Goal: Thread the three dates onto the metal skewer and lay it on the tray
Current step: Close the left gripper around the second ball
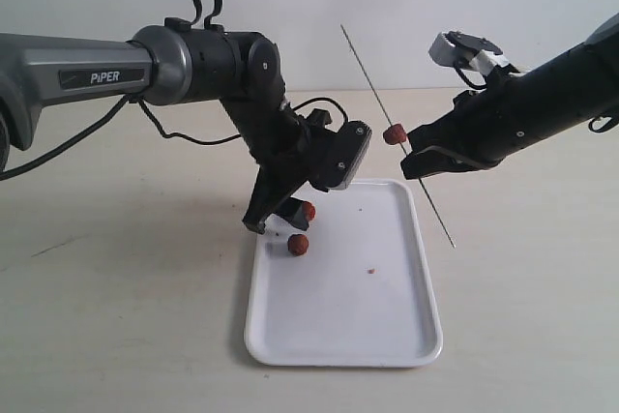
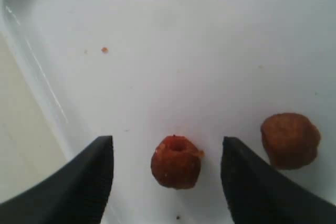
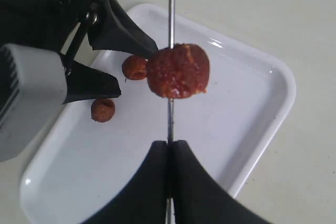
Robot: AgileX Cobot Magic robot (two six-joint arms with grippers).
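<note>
My left gripper is to grab the second date by its rounded sides next. Then it can thread the date onto the metal skewer (image 1: 368, 74).
The white tray (image 1: 343, 326) lies in the middle of the table. My right gripper (image 1: 418, 163) (image 3: 169, 145) is shut on the thin metal skewer (image 1: 368, 74) (image 3: 170, 3) and holds it tilted above the tray's far right side. One date (image 1: 394, 134) (image 3: 178, 71) is threaded on the skewer just above the fingers. My left gripper (image 1: 282, 215) (image 2: 168, 150) stands open at the tray's far left corner, and a second date (image 2: 176, 162) (image 1: 306, 210) rests on the tray between its fingers, untouched. The third date (image 2: 290, 140) (image 1: 298, 245) lies just outside one finger.
A tiny red crumb (image 1: 370, 269) (image 2: 104, 50) lies on the tray (image 2: 210, 51). A black cable (image 1: 193, 137) hangs from the left arm over the beige table (image 1: 116, 316). A pale wall stands behind.
</note>
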